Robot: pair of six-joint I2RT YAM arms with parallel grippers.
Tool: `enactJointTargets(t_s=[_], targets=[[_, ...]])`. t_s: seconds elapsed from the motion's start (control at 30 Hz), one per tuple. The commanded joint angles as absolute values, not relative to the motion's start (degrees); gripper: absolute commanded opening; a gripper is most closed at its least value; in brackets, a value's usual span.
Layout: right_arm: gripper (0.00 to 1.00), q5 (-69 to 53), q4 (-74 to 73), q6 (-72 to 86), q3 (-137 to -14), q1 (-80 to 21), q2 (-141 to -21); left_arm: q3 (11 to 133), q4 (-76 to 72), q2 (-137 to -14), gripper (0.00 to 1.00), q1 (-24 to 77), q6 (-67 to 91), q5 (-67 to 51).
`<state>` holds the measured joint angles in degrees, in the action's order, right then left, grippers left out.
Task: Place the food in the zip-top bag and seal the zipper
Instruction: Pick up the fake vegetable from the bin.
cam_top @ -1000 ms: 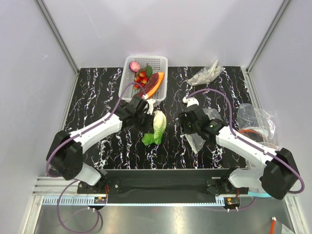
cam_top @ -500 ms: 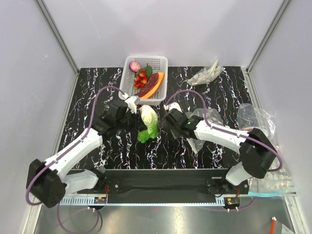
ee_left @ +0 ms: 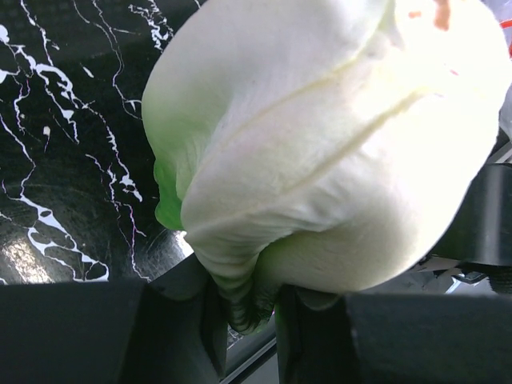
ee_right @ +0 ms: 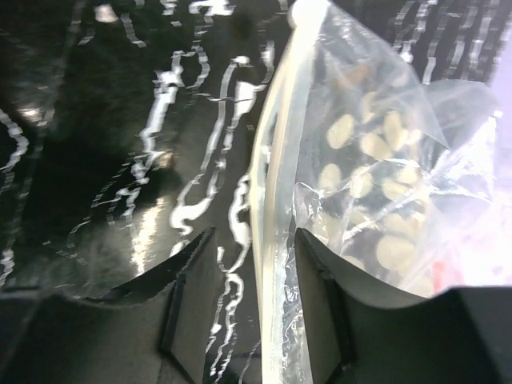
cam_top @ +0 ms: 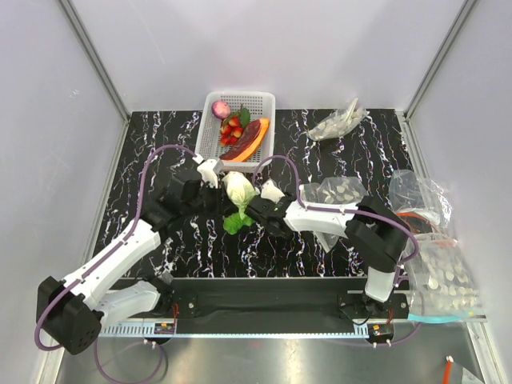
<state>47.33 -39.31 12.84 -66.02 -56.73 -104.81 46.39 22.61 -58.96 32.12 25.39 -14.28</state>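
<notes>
I should next use my right gripper to hold the zip-top bag by just one edge of its zipper. Then the bag opens for the lettuce [ee_left: 320,152].
A pale-green lettuce head [cam_top: 239,190] hangs just above the table's middle, and my left gripper [cam_top: 223,195] is shut on a fold of its leaf. In the left wrist view the lettuce [ee_left: 320,152] fills the frame above the left gripper [ee_left: 248,320]. My right gripper [cam_top: 255,210] sits right beside the lettuce, open. Its jaws straddle the zipper [ee_right: 276,224] of the zip-top bag [ee_right: 376,152], with a gap on the left side. The dotted bag [cam_top: 334,194] trails to the right. A pink bulb [cam_top: 222,109], red berries [cam_top: 232,128] and dark-red and orange pieces [cam_top: 250,138] lie in the white basket [cam_top: 267,102].
A crumpled clear bag [cam_top: 340,122] lies at the back right. More clear bags [cam_top: 420,196] are heaped along the right edge, with a dotted one [cam_top: 444,276] at the near right corner. Purple cables loop above both arms.
The left arm carried the lettuce left and slightly back. The right gripper swept left across the table to the lettuce, with the bag's mouth edge between its jaws.
</notes>
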Motion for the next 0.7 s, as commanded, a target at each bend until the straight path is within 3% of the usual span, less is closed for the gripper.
enactJointTargets(t_s=[0.0,0.2,0.3,0.43,0.6,0.63,0.67], targets=[[0.51,54.5,-40.7,15.5,-66.9,-57.4,-102.5,46.5,18.0,-56.7,0.02,32.1,25.8,-13.9],[0.62,58.8,-41.0,14.9,-66.3,-57.9,-103.1,46.0,18.0,-56.1,0.02,32.0,25.8,-13.8],[0.63,60.4,-40.2,14.9,-65.4,-58.0,-103.2,46.0,18.5,-55.4,0.02,31.9,25.7,-13.1],[0.53,61.3,-39.5,14.7,-64.3,-57.9,-103.2,45.6,18.6,-55.0,0.02,32.0,25.8,-12.6],[0.52,61.7,-39.5,15.0,-63.1,-58.0,-104.1,45.4,18.5,-54.8,0.01,32.0,26.1,-12.0],[0.48,62.1,-40.2,15.5,-63.6,-57.9,-104.3,45.4,18.6,-54.8,0.01,32.1,26.0,-11.8],[0.37,62.4,-40.7,16.1,-63.9,-57.9,-104.6,45.4,18.6,-54.8,0.01,32.0,26.0,-11.7]])
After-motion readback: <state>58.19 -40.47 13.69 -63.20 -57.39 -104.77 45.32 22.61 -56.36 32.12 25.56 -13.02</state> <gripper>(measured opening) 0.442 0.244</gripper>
